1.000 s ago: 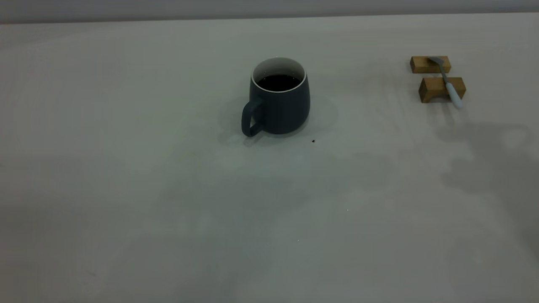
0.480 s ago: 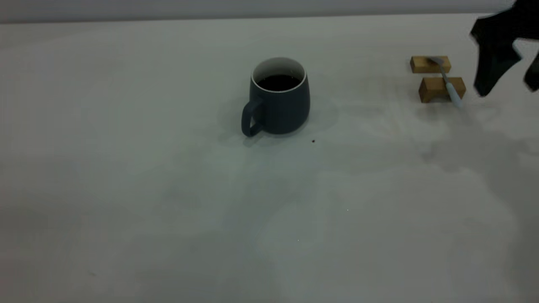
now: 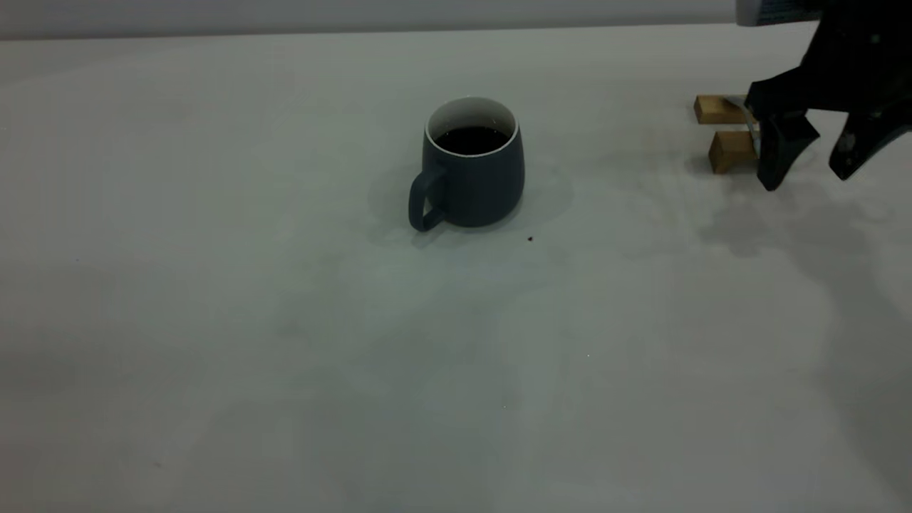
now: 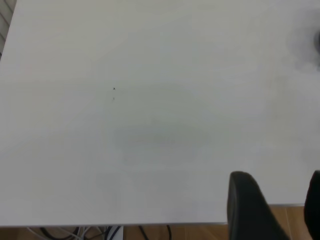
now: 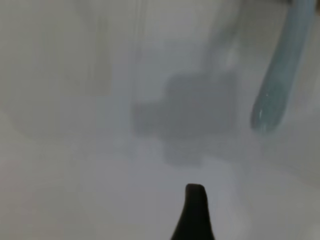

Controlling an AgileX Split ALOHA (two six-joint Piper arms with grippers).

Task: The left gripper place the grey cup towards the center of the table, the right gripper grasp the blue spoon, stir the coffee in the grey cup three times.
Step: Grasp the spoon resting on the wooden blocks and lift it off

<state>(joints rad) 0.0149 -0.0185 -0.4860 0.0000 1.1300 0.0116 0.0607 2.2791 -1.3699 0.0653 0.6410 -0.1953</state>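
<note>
My right gripper needs to lower about 4 cm and move about 3 cm toward the blue spoon's handle before it closes, because its fingers hang short of the handle and would miss it now.
The grey cup [image 3: 472,178] stands upright near the table's [image 3: 285,370] middle, handle toward the near left, with dark coffee [image 3: 471,139] inside. The blue spoon lies across two wooden blocks at the far right. Its pale blue handle [image 5: 281,75] shows in the right wrist view, while from outside only a bit of its metal neck [image 3: 749,122] shows. My right gripper [image 3: 806,174] hangs open just above the table at the handle end, in front of the blocks, one finger [image 5: 195,212] showing, holding nothing. My left gripper [image 4: 281,210] is open over the table's edge, far from the cup.
Two tan wooden blocks [image 3: 716,109] [image 3: 728,151] carry the spoon at the far right. A tiny dark speck [image 3: 530,239] lies just right of the cup's base. Wooden floor [image 4: 200,232] and cables show past the table edge in the left wrist view.
My right gripper came into view from the upper right and moved down and left, now covering the spoon's handle and part of the near block. The cup has not moved.
</note>
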